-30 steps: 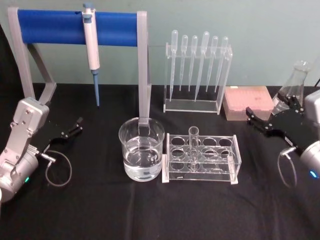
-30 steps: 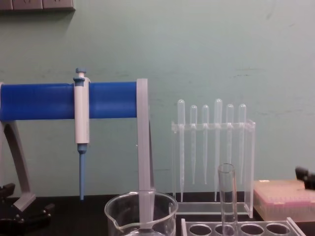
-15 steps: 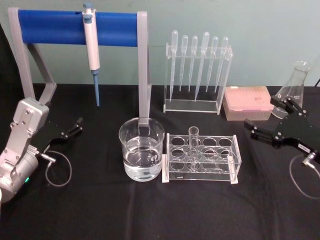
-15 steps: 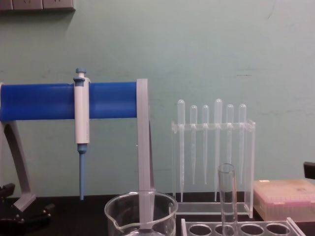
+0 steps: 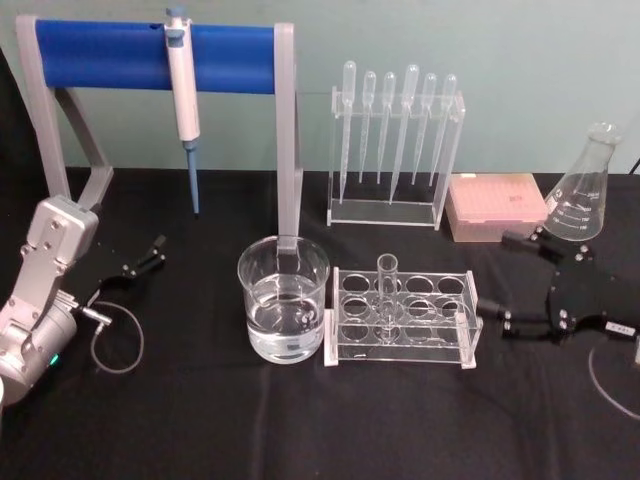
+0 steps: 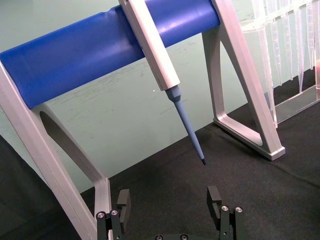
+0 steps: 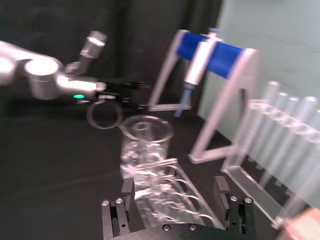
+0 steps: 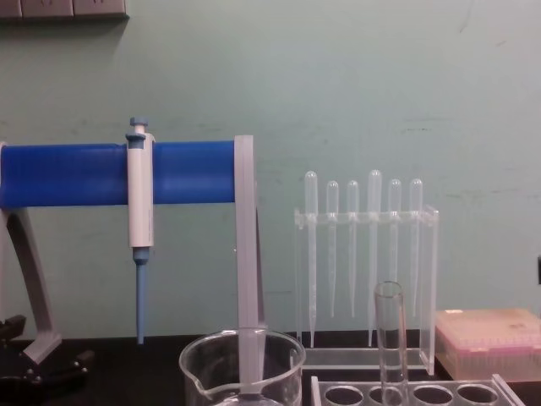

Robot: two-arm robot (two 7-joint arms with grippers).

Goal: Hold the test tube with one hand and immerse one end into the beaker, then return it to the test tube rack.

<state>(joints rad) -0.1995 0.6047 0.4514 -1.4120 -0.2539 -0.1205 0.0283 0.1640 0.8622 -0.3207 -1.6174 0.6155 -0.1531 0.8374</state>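
Observation:
The right gripper grips the test tube by its upper part (image 8: 391,331) next, since the clear rack closes around its lower end.
The test tube (image 5: 386,283) stands upright in a clear rack (image 5: 452,322) at the table's middle; from the chest it rises above the rack (image 8: 390,338). Just left of the rack is the beaker (image 5: 283,310), partly filled with clear liquid, its rim low in the chest view (image 8: 243,348). My right gripper (image 5: 501,279) is open, low over the table at the rack's right end, fingers pointing at it. Its wrist view has the open gripper (image 7: 175,191) facing the rack (image 7: 172,197) and beaker (image 7: 145,145). My left gripper (image 5: 150,255) rests open at the far left, also (image 6: 169,200).
A blue-barred stand (image 5: 150,55) holding a pipettor (image 5: 183,95) spans the back left. Behind the rack is a holder of plastic pipettes (image 5: 395,150). A pink tip box (image 5: 495,205) and a conical flask (image 5: 582,190) sit at the back right, close to my right arm.
My right gripper has come toward the front and swung in toward the rack's right end, its fingers now pointing at the rack. The left arm, tube and beaker have not moved.

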